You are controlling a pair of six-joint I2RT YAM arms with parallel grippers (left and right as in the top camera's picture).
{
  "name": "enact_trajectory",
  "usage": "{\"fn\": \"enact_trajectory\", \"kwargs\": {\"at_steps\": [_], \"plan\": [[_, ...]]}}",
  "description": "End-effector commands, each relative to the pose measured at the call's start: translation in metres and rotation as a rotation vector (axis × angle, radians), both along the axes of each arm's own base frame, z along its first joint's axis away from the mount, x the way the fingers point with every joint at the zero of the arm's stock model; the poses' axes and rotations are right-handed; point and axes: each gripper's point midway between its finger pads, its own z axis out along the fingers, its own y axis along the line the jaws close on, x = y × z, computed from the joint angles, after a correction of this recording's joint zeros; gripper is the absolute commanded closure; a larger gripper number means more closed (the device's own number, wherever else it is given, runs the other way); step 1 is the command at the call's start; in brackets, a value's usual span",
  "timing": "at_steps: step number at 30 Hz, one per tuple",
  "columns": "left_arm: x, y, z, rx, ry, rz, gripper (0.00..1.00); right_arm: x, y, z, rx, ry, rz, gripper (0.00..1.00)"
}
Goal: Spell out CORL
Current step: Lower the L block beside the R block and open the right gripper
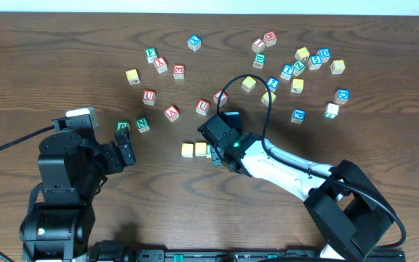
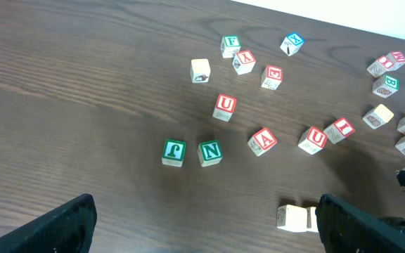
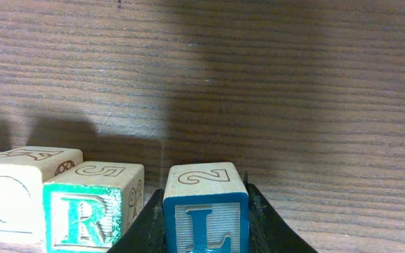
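The robot's right gripper is ready to open now, since flat, empty table lies below and the blue L block would end beside the green R block (image 3: 93,204).
My right gripper (image 3: 205,211) is shut on a blue L block (image 3: 206,211), held just right of a green R block (image 3: 93,204). Left of the R sits a pale block (image 3: 9,197) with a faint O outline. In the overhead view this row starts with two yellowish blocks (image 1: 194,150) at table centre, and my right gripper (image 1: 220,154) covers its right end. My left gripper (image 2: 202,225) is open and empty, its fingers low in the left wrist view. The row's left end (image 2: 294,218) shows beside its right finger.
Loose letter blocks are scattered across the far half of the table: green P (image 1: 123,126) and N (image 1: 142,124), red A (image 1: 172,113) and U (image 1: 203,107), and a cluster of blue and yellow blocks (image 1: 297,69) at far right. The right arm's cable (image 1: 266,109) loops over them.
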Motion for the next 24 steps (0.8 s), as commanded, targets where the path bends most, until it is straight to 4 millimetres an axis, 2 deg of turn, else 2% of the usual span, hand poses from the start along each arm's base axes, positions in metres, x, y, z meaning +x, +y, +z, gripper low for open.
{"fn": "enact_trajectory", "kwargs": {"at_steps": [1, 4, 10, 24], "plan": [[0.0006, 0.0029, 0.0109, 0.012, -0.026, 0.007, 0.02, -0.0021, -0.0048, -0.0052, -0.026, -0.002, -0.015, 0.90], [0.0006, 0.0029, 0.0109, 0.012, -0.026, 0.007, 0.02, -0.0020, -0.0047, -0.0051, -0.026, -0.002, -0.015, 0.82], [0.0006, 0.0029, 0.0109, 0.012, -0.026, 0.007, 0.02, -0.0021, -0.0048, -0.0053, -0.026, -0.002, -0.015, 0.60], [0.0006, 0.0029, 0.0109, 0.012, -0.026, 0.007, 0.02, -0.0018, -0.0053, -0.0051, -0.026, -0.003, -0.023, 0.58]]}}
